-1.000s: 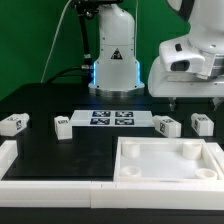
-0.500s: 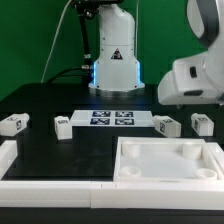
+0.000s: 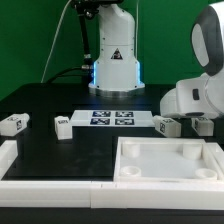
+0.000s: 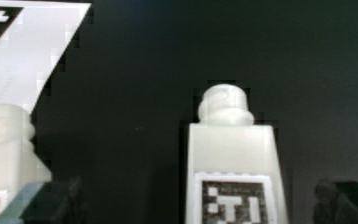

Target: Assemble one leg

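Note:
My gripper's dark fingers reach down on either side of the white leg [image 4: 234, 155], so it is time to close now, which would catch it.
Four small white legs with marker tags lie on the black table: two at the exterior view's left [image 3: 12, 124] [image 3: 62, 126] and two at its right [image 3: 166, 125] [image 3: 204, 127]. My gripper [image 3: 195, 119] hangs low over the right pair. In the wrist view the gripper [image 4: 194, 205] is open, and a leg [image 4: 229, 150] lies between its dark fingers [image 4: 345, 200] without touching either. A neighbouring leg [image 4: 2, 135] lies just outside one finger. The big white tray-like tabletop [image 3: 128, 165] lies at the front right.
The marker board [image 3: 110, 119] lies in the middle between the leg pairs and also shows in the wrist view [image 4: 25, 50]. A raised white border [image 3: 12, 172] runs along the table's front and left. The robot base [image 3: 115, 60] stands at the back.
The hand has come down from well above the table to just over the right pair of legs. The legs and the tabletop have not moved.

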Controlling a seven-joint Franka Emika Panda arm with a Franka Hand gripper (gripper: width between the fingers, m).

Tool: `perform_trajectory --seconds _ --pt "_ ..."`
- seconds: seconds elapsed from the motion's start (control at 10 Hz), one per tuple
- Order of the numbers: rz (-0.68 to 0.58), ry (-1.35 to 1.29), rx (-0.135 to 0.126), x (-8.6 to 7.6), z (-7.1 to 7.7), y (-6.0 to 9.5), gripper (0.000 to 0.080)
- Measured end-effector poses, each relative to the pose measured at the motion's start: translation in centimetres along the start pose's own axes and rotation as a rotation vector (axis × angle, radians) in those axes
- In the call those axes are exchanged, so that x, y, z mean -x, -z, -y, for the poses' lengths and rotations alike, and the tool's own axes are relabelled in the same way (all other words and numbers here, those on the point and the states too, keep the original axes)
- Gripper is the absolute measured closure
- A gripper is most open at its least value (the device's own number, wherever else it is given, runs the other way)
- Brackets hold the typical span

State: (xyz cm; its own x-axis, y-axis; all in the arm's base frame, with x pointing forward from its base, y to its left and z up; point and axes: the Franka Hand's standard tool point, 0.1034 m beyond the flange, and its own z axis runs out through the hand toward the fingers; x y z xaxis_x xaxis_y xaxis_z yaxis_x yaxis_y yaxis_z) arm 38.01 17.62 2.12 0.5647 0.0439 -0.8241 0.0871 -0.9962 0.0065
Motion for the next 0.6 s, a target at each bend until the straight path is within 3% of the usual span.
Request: perform_trajectory --seconds 0.3,0.5,0.6 --pt "0.0 0.001 -0.001 -0.2 -0.05 -0.21 0.0151" --pt "-0.001 0.002 -0.002 -0.22 -0.13 -0.16 0.0411" --pt "-0.001 0.003 -0.002 -0.22 -0.12 -0.17 0.0411"
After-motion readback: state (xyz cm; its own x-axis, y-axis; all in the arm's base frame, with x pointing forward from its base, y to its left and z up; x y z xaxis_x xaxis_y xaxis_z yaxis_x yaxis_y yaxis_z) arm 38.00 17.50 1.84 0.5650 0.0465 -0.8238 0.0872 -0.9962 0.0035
